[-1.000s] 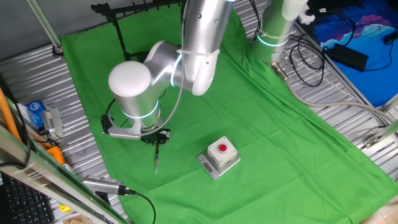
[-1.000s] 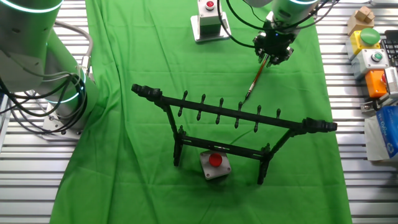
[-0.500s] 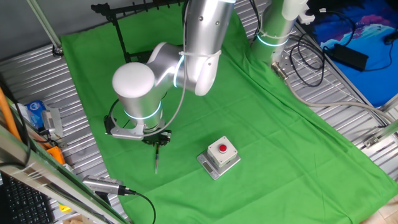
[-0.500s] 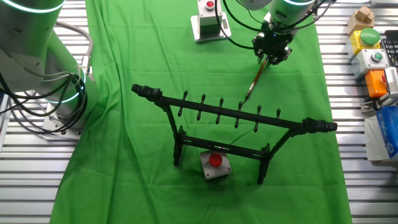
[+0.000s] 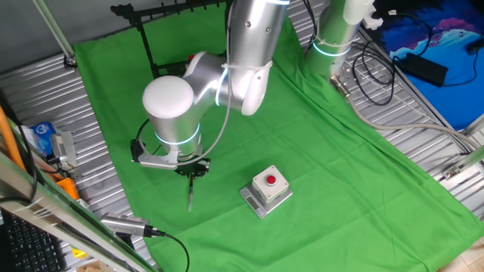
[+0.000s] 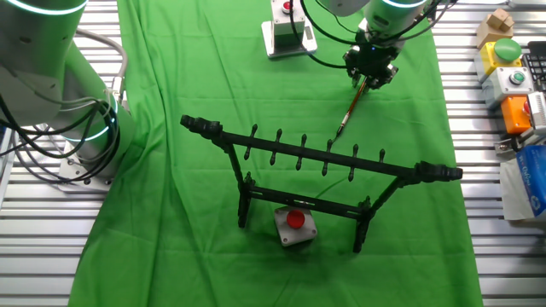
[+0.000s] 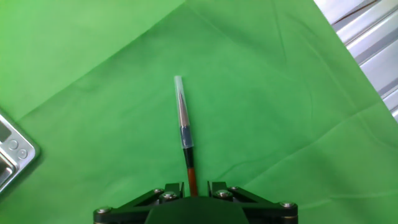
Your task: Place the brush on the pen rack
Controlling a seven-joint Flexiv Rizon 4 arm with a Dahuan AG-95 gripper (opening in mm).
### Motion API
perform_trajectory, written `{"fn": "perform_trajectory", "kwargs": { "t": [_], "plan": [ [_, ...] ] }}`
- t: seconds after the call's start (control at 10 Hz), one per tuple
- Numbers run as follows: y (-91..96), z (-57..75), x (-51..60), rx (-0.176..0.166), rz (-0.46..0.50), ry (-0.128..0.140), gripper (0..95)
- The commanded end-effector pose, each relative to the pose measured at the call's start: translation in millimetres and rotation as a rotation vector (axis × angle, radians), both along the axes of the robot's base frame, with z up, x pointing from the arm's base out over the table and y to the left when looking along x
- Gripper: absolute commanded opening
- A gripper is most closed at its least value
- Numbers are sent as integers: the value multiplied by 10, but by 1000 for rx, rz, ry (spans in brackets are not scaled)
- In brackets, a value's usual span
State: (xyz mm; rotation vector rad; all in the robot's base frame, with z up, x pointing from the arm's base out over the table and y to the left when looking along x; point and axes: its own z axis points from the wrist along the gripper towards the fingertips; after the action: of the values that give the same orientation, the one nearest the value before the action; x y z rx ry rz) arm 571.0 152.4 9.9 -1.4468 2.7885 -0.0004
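The brush needs to go on the pen rack [image 5: 154, 47], so my gripper will next grab the brush's reddish-brown handle [image 5: 191, 182].
The brush [image 7: 184, 134] is thin, with a dark tip, a reddish-brown shaft and a pale end. It lies on the green cloth and also shows in one fixed view [image 5: 190, 195] and in the other fixed view [image 6: 350, 109]. My gripper [image 7: 191, 185] is low over one end of it. The jaws stand on either side of the shaft with a thin strip of green showing on each side, so they are open around it. The gripper also shows in both fixed views [image 5: 193, 171] [image 6: 370, 70]. The black pen rack [image 6: 320, 158] stands upright on the cloth, apart from the brush, and also shows at the back in one fixed view [image 5: 147, 17].
A grey box with a red button [image 5: 266, 189] sits right of the brush. A second one [image 6: 294, 226] stands under the rack. A silver cylindrical tool with a black cable [image 5: 125, 224] lies off the cloth's edge. Another arm's base [image 6: 60, 102] stands beside the cloth.
The arm's elbow and wrist have shifted a little to the right over the brush. The brush has stayed in the same place on the cloth.
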Motion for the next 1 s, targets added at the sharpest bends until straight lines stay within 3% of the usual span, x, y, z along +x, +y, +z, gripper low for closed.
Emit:
{"fn": "perform_trajectory", "kwargs": {
  "t": [0.1,0.6,1.0],
  "plan": [
    [2,-3,1,1,-3,-4,0],
    [0,-1,0,4,-28,-8,0],
    [-21,97,-36,-9,-51,28,0]
  ]
}}
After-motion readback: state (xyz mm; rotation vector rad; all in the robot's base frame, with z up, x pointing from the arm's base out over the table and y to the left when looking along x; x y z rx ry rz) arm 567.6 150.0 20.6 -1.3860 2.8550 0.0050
